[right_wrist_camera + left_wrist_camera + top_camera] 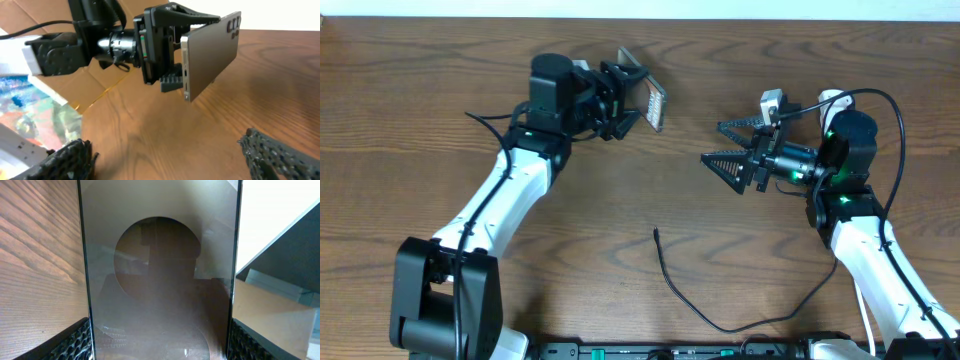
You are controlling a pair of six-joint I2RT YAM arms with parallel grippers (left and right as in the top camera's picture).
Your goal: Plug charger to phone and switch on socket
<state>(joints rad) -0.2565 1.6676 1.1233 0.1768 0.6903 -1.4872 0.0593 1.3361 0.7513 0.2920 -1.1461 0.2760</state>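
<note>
I will next pinch the phone's front and back at the narrow end facing me (657, 107) (187, 69) with my right gripper, so my left gripper can retake the phone's far end for plugging.
My left gripper (625, 100) is shut on the phone (648, 92) and holds it on edge above the table at the back. In the left wrist view the phone's glossy brownish face (160, 255) fills the gap between the two fingers (75, 342). The right wrist view shows the phone (210, 55) at an angle in the left gripper (162, 60), its broad grey back and narrow end in sight. My right gripper (725, 143) stands open and empty to the phone's right, pointing at it. The charger (695, 300) lies loose on the table in front, its plug tip (656, 233) free. The socket (836, 103) peeks out white behind the right arm.
The right arm's thick black cable (895, 120) loops above its wrist. Cardboard and colourful clutter (30, 105) lie beyond the table's left edge in the right wrist view. Bare wood (620, 190) separates the phone from the charger tip.
</note>
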